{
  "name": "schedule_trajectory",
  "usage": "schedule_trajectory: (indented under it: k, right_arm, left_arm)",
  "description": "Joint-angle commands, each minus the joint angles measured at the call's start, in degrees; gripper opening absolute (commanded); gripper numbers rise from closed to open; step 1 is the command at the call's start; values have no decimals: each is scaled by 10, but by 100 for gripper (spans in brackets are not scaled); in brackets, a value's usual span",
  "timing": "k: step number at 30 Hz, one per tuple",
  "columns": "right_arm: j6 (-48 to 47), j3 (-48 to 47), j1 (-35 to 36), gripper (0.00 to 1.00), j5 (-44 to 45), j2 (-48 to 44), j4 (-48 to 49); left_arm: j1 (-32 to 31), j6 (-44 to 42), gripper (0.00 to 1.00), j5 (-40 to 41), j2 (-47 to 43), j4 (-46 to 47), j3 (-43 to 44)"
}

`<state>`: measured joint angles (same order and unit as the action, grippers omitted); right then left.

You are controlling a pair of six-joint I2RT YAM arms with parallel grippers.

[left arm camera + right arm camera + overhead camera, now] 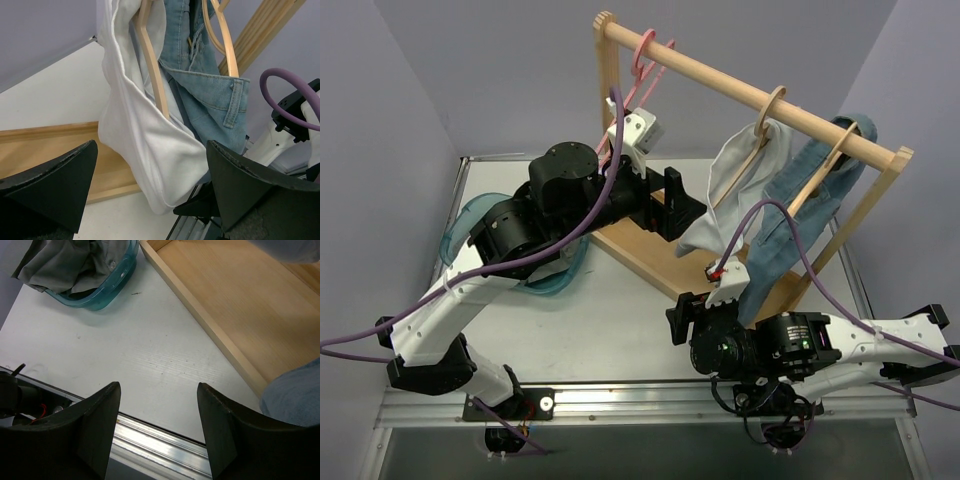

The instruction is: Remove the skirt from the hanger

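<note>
My left gripper will next take the white garment at the near end of the wooden hanger, so the hanger can be lifted off the rail together with the garment.
A white garment hangs on a wooden hanger on the wooden rack's rail. Beside it on the right, a blue denim garment with a waistband and belt loop hangs on a second wooden hanger. I cannot tell which one is the skirt. My left gripper is open, and the white garment's lower end hangs between its fingers without being pinched. My right gripper is open and empty, high above the table's front edge.
An empty pink hanger hangs at the rail's left end. The rack's wooden base tray lies across the table's middle. A teal bin holding grey clothes sits at the left. A metal rail runs along the front.
</note>
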<state>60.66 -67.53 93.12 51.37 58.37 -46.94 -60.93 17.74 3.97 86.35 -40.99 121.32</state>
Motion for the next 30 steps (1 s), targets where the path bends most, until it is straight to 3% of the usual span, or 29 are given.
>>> schedule_trajectory:
  k: [1, 5, 19, 20, 22, 23, 26, 27, 28, 30]
  right_arm:
    - [18, 10, 2, 59, 18, -7, -16]
    - [17, 12, 2, 59, 17, -8, -10]
    - [21, 8, 2, 59, 18, -23, -19]
    - [20, 7, 1, 59, 18, -23, -18]
    - [18, 5, 1, 59, 18, -22, -19]
    - [19, 4, 1, 59, 17, -21, -22]
    - [20, 3, 1, 59, 17, -19, -26]
    - [20, 2, 1, 59, 17, -19, -28]
    - [21, 2, 2, 59, 17, -19, -29]
    - [23, 3, 2, 59, 17, -21, -32]
  left_arm:
    - [-4, -6, 98, 10, -15, 56, -7]
    - [-5, -6, 98, -4, 29, 1, 46]
    - [-11, -24, 100, 2, 133, -59, 88]
    - [-11, -32, 82, 3, 138, -65, 94]
    - [-11, -40, 61, 11, 153, -73, 104]
    - [-11, -46, 45, 15, 158, -80, 115]
    - [-11, -60, 27, 33, 174, -94, 141]
    - [-10, -60, 7, 44, 177, -95, 147]
    - [-10, -61, 3, 49, 175, -95, 151]
    - [-10, -67, 2, 56, 165, -81, 150]
